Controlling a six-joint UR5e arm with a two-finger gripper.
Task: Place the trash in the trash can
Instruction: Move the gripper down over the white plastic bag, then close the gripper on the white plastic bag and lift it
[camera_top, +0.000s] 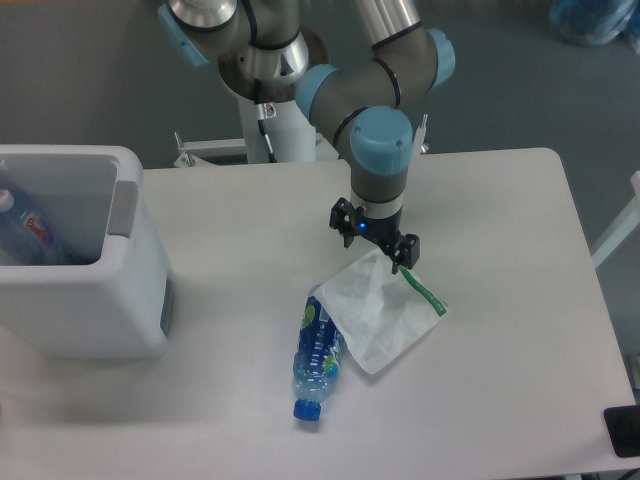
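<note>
My gripper should next grab the white wrapper by its top edge (376, 258) to put it in the trash.
A flat white wrapper (380, 308) with a green edge stripe lies on the table right of centre. Against its left edge lies a small clear bottle (317, 355) with a blue label, its blue cap pointing toward the front. My gripper (374, 242) hangs open just above the wrapper's far corner, fingers spread, holding nothing. The trash can (75, 255), a large white boxy bin with a grey panel on its right rim, stands at the far left; a bottle shows inside it.
The arm's white pedestal (275, 100) rises behind the table's back edge. A dark object (624, 432) sits past the table's front right corner. The table's right edge (590, 280) runs close to a white bar.
</note>
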